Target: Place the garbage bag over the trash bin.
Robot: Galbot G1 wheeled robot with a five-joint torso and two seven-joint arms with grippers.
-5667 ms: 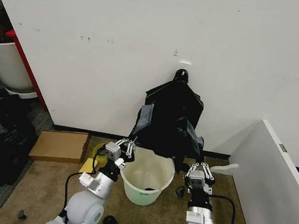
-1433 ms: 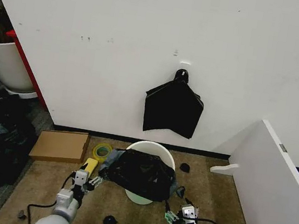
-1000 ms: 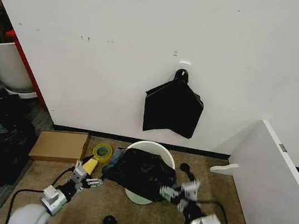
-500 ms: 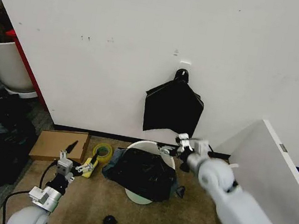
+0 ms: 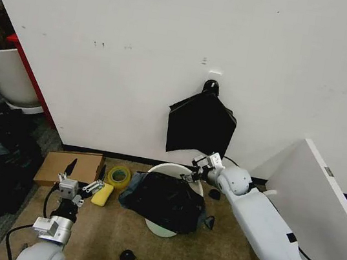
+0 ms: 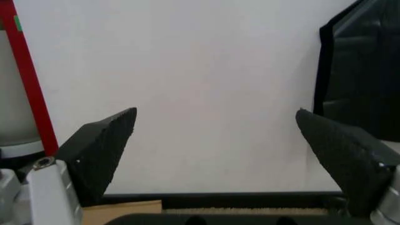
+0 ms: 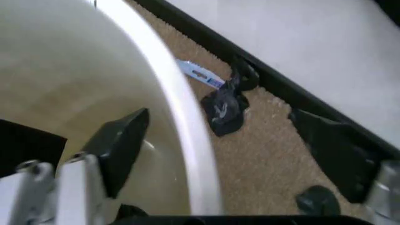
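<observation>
The garbage bag (image 5: 164, 200) has to go over the bin, so my left gripper will next grab it by its loose grey edge (image 5: 129, 193), which sticks out past the bin's rim.
The cream-white trash bin (image 5: 169, 168) stands on the carpet by the wall. The glossy black garbage bag (image 5: 164, 200) lies draped across its near side, leaving the far rim bare. My right gripper (image 5: 195, 170) is open at the far right rim. In the right wrist view the right gripper (image 7: 218, 117) straddles the rim (image 7: 181, 122), one finger inside the bin and one outside. My left gripper (image 5: 83, 176) hovers open, low and to the left, apart from the bag. In the left wrist view the left gripper (image 6: 216, 112) faces the wall with nothing between its fingers.
A folded black bundle (image 5: 200, 126) hangs on the wall above the bin. A cardboard box (image 5: 66, 168), a tape roll (image 5: 117, 176) and a yellow object (image 5: 103, 193) lie to the left. A white board (image 5: 323, 218) leans at the right. Black scraps (image 5: 127, 257) dot the carpet.
Both grippers have let go of the bag, which now lies draped over the bin. The right arm came down to the far rim. The left gripper drew back leftward.
</observation>
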